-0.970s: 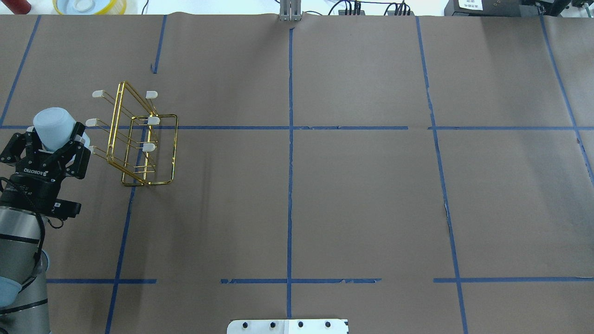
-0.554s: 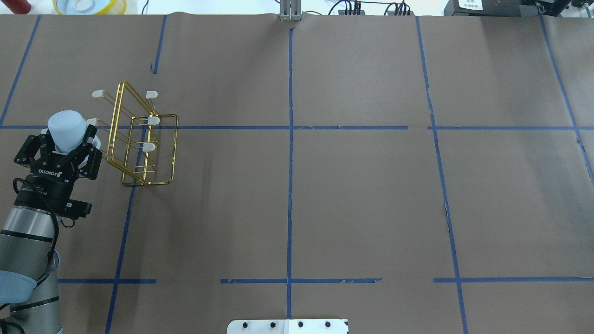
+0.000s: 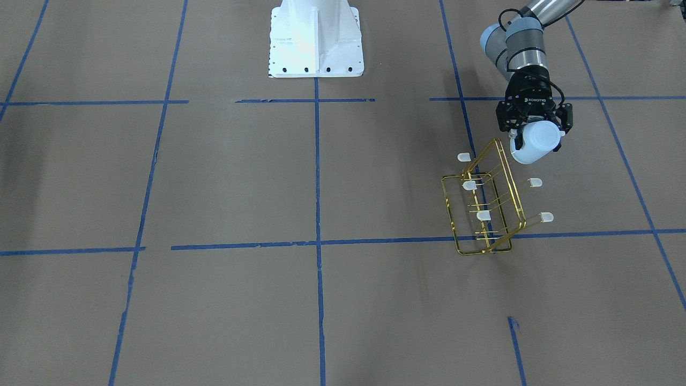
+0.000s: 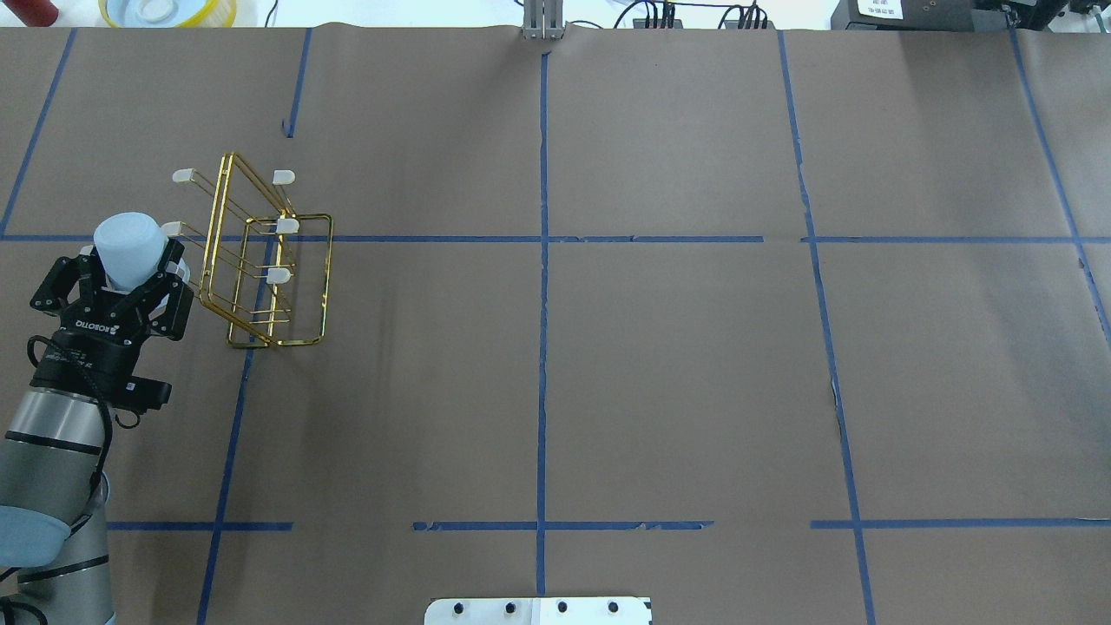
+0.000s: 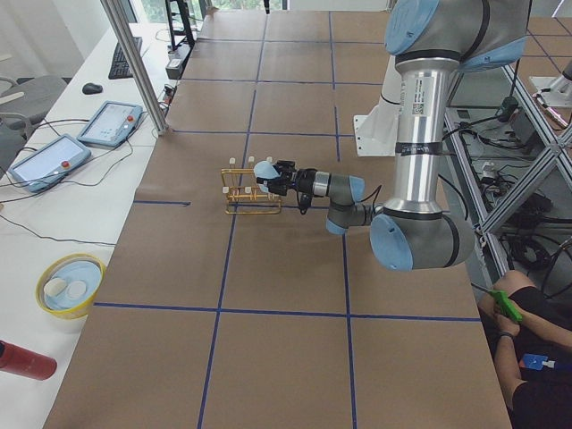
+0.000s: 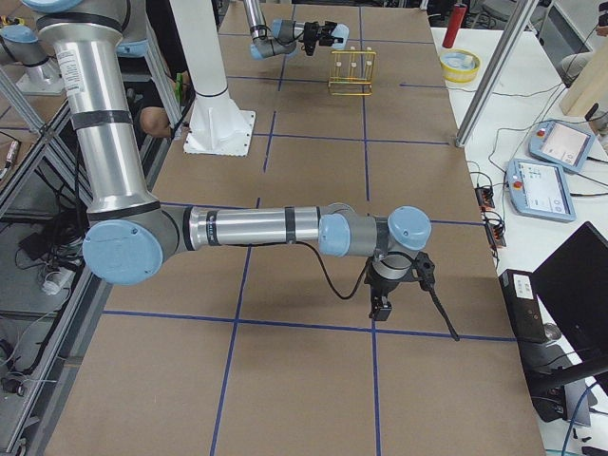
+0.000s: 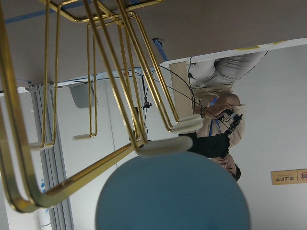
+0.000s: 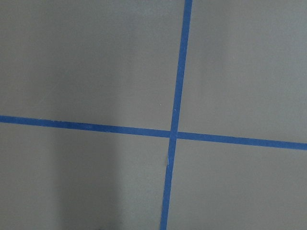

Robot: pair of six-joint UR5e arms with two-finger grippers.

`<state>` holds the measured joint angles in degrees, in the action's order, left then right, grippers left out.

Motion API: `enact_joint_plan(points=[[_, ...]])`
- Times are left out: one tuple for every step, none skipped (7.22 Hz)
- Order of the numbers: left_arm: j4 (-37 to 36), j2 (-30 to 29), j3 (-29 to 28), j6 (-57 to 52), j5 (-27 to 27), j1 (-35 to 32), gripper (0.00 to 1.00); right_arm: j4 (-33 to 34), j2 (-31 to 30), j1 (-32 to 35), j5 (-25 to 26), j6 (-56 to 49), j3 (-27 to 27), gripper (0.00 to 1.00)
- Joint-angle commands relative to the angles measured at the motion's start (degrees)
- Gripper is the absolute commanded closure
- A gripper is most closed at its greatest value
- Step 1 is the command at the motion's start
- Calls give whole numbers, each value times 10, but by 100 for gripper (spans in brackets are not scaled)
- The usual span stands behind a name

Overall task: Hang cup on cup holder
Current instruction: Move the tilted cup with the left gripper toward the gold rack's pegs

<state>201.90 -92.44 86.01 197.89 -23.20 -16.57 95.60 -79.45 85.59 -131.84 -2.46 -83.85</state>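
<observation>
My left gripper should open now, because the pale cup's rim [image 7: 171,160] is over a white prong cap [image 7: 164,145] in the left wrist view.
The gold wire rack [image 4: 265,269] stands left of the table's middle, with white-capped prongs on both sides; it also shows in the front view [image 3: 485,214]. My left gripper [image 4: 130,271] is shut on the pale bluish-white cup [image 4: 128,239], held upside down just left of the rack's left-hand prongs. In the front view the cup [image 3: 536,140] sits beside the rack's upper frame. In the left wrist view the cup [image 7: 172,196] fills the bottom, with a prong cap [image 7: 165,145] right at its edge. My right gripper [image 6: 380,309] hangs low over the far right of the table; I cannot tell its state.
A yellow bowl [image 4: 165,10] and a red object [image 4: 30,10] sit beyond the table's far left edge. The robot's white base plate [image 3: 316,40] stands at the near middle edge. Blue tape lines cross the brown paper. Tablets [image 5: 112,121] lie on a side desk.
My left gripper has moved right with the cup, closing in on the rack's left prongs. The rack has not moved.
</observation>
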Motion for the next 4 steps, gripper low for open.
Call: enact_joint_plan(points=[[0, -5, -15, 2, -1, 4, 100, -1, 0, 0, 0, 0, 0, 0], [-1, -6, -15, 2, -2, 4, 100, 0, 0, 0, 0, 0, 0, 0], [-2, -8, -15, 2, -2, 4, 89, 0, 0, 0, 0, 0, 0, 0], [-4, -8, -16, 2, -3, 4, 52, 0, 0, 0, 0, 0, 0, 0]])
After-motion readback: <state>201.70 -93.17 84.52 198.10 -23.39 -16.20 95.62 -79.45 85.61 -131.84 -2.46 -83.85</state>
